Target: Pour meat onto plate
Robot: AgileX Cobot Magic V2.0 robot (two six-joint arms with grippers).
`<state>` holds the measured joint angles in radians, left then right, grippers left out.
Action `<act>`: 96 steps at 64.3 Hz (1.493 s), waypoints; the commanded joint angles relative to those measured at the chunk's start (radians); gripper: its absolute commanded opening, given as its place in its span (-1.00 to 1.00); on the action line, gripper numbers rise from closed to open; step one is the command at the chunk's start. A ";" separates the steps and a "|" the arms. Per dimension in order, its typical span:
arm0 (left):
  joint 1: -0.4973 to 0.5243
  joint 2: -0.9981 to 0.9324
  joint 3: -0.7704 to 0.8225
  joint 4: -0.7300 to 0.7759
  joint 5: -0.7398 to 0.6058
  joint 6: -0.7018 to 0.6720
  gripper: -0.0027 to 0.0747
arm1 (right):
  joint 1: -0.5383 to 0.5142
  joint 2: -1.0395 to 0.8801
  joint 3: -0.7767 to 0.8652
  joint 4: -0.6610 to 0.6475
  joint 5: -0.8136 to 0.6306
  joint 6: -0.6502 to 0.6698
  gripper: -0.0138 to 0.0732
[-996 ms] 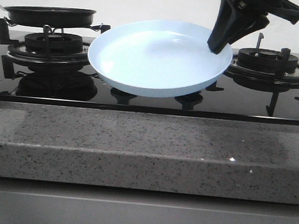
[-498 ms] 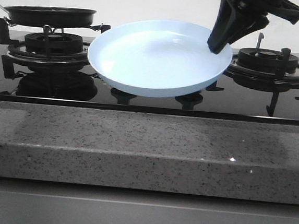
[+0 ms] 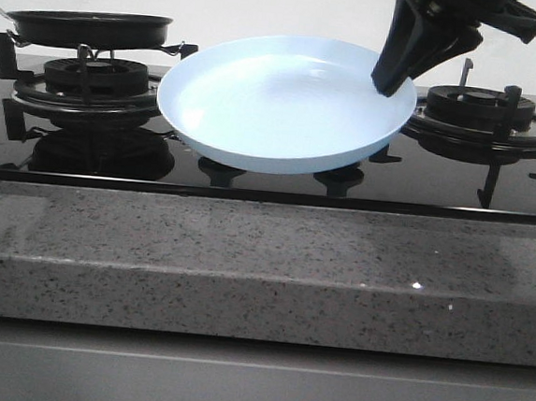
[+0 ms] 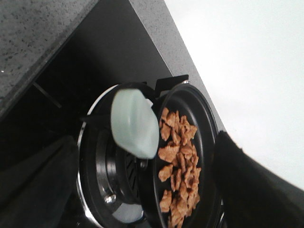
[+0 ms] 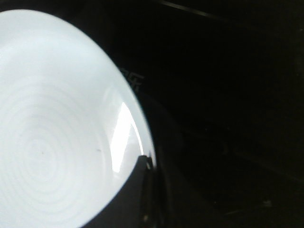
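Observation:
My left gripper moves toward the pale handle (image 4: 134,122), before it closes. The handle lies mostly beyond its spread fingers in the left wrist view, so closing now would miss.
The pale-blue plate (image 3: 276,107) is between the two burners, tilted with its inside facing the front. My right gripper (image 3: 391,80) is shut on its right rim. The right wrist view shows the plate (image 5: 52,128) with my right gripper (image 5: 147,171) clamped on its edge. The meat (image 4: 180,166) lies heaped in the black frying pan (image 4: 206,123), which sits on the left burner. My left gripper (image 4: 142,156) is open, its dark fingers (image 4: 38,185) spread wide on either side of the pan's pale handle (image 4: 135,123) and apart from it. The left arm is out of the front view.
The frying pan (image 3: 86,25) rests on the left burner grate (image 3: 91,77). A second burner (image 3: 482,111) stands at the right, behind the right gripper. A speckled grey stone counter edge (image 3: 262,266) runs along the front of the black glass hob (image 3: 93,162).

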<state>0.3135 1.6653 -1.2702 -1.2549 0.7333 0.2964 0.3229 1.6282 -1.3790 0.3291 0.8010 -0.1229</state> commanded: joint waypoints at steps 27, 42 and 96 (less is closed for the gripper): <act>-0.032 0.060 -0.124 -0.090 -0.062 0.017 0.53 | -0.005 -0.054 -0.024 0.027 -0.045 -0.012 -0.82; -0.032 0.060 -0.124 -0.084 -0.061 0.039 0.48 | -0.005 -0.054 -0.024 0.027 -0.045 -0.012 -0.82; -0.032 0.060 -0.124 -0.090 -0.023 0.077 -0.98 | -0.005 -0.054 -0.024 0.027 -0.045 -0.012 -0.82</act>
<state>0.2857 1.7727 -1.3677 -1.3466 0.7051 0.3557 0.3229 1.6282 -1.3790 0.3291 0.8010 -0.1229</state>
